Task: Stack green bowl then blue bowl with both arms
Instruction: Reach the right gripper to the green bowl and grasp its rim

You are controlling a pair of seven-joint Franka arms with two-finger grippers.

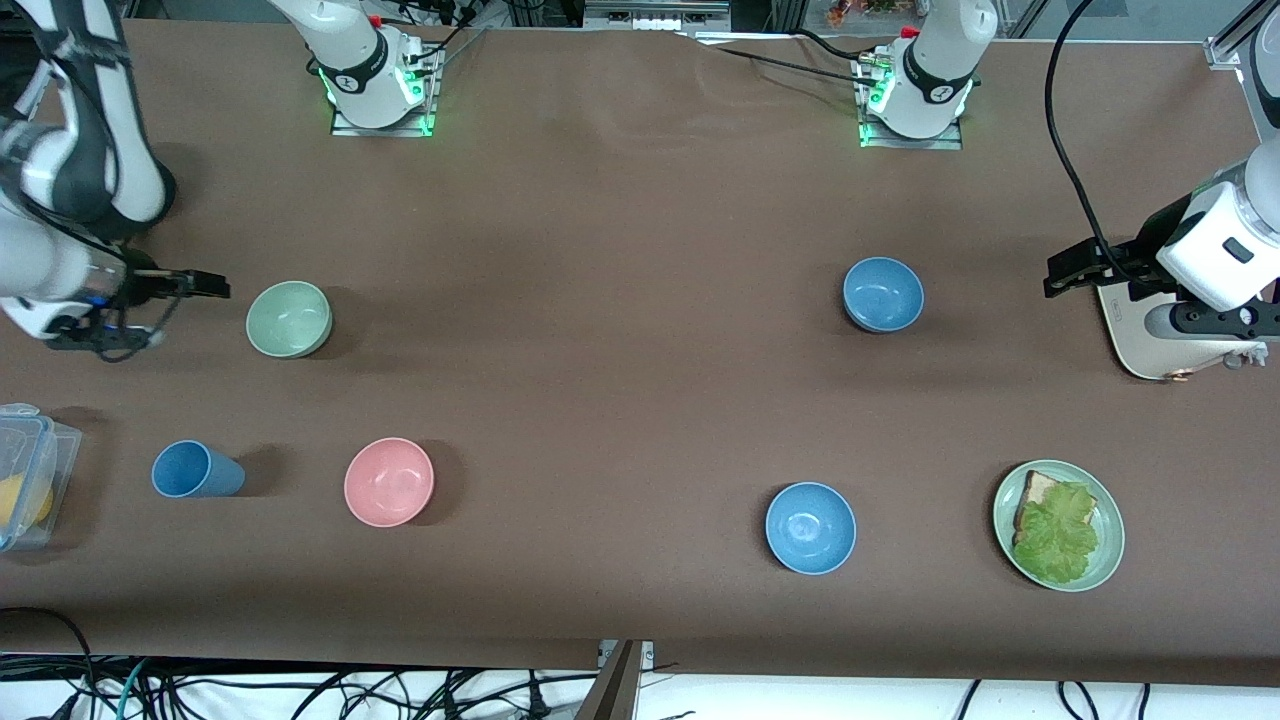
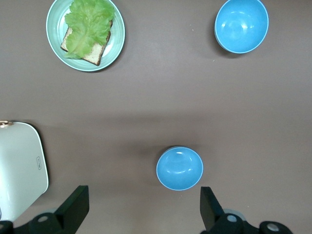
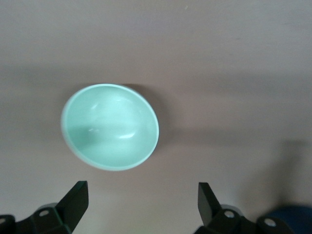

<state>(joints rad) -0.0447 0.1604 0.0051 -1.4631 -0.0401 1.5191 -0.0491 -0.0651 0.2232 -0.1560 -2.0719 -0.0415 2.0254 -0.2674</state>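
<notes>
Next, my right gripper picks up the green bowl by its rim (image 1: pixel 289 283) to stack the green bowl with the blue bowl (image 1: pixel 883 294).
The green bowl (image 1: pixel 289 318) stands upright and empty toward the right arm's end of the table; it also shows in the right wrist view (image 3: pixel 109 126). My right gripper (image 1: pixel 205 285) (image 3: pixel 142 189) hangs open and empty in the air just beside it, not touching. The blue bowl (image 1: pixel 883 294), dusty medium blue, stands upright toward the left arm's end; it also shows in the left wrist view (image 2: pixel 179 168). My left gripper (image 1: pixel 1060 272) (image 2: pixel 144 195) is open and empty, up in the air beside the blue bowl and apart from it.
A brighter blue bowl (image 1: pixel 811 527) (image 2: pixel 242 25) and a green plate with bread and lettuce (image 1: pixel 1108 520) (image 2: pixel 54 36) lie nearer the front camera. A pink bowl (image 1: pixel 389 481), an upright blue cup, a clear box (image 1: pixel 25 475) and a white toaster (image 1: pixel 1150 345) also stand here.
</notes>
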